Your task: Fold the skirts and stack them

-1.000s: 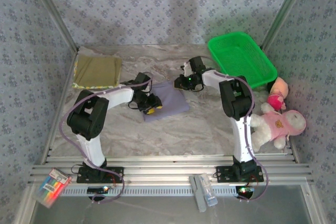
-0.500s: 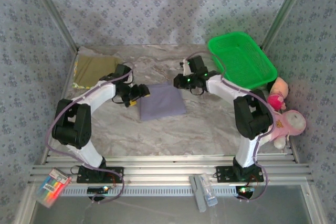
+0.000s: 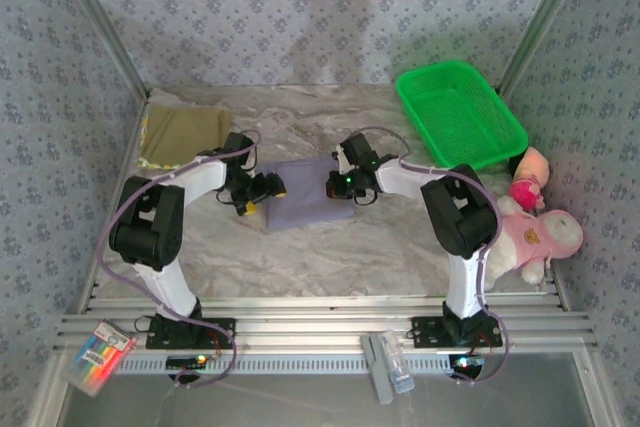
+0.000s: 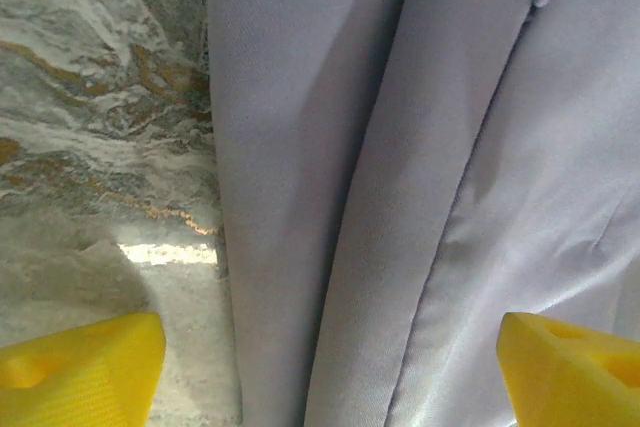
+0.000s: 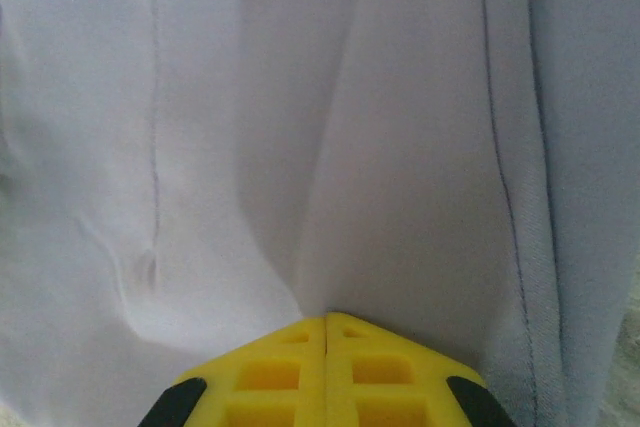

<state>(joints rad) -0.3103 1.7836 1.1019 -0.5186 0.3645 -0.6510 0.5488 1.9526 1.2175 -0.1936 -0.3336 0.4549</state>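
Note:
Next, my left gripper pinches together the grey-lavender skirt's layers at the folded edge facing the olive-khaki skirt [image 3: 185, 132] to stack it folded.
A folded grey-lavender skirt [image 3: 308, 197] lies flat mid-table. My left gripper [image 3: 264, 190] hovers open at its left edge; in the left wrist view its yellow fingertips [image 4: 85, 362] stand wide apart over the skirt's folded edge [image 4: 330, 197]. My right gripper [image 3: 334, 185] rests on the skirt's right part. In the right wrist view it [image 5: 325, 319] is shut, with the skirt's cloth [image 5: 300, 147] lying flat under its tips. An olive-khaki skirt [image 3: 185, 132] lies folded at the back left on top of a yellow-green one [image 3: 150, 159].
A green plastic basket [image 3: 505, 137] stands at the back right. Two pink plush toys [image 3: 535, 232] lie along the right edge. A pack of markers [image 3: 95, 357] and a small grey object [image 3: 388, 367] sit on the front rail. Patterned walls close in three sides.
My left gripper has opened wider and settled at the skirt's left edge. My right gripper has come nearer onto the skirt and shut.

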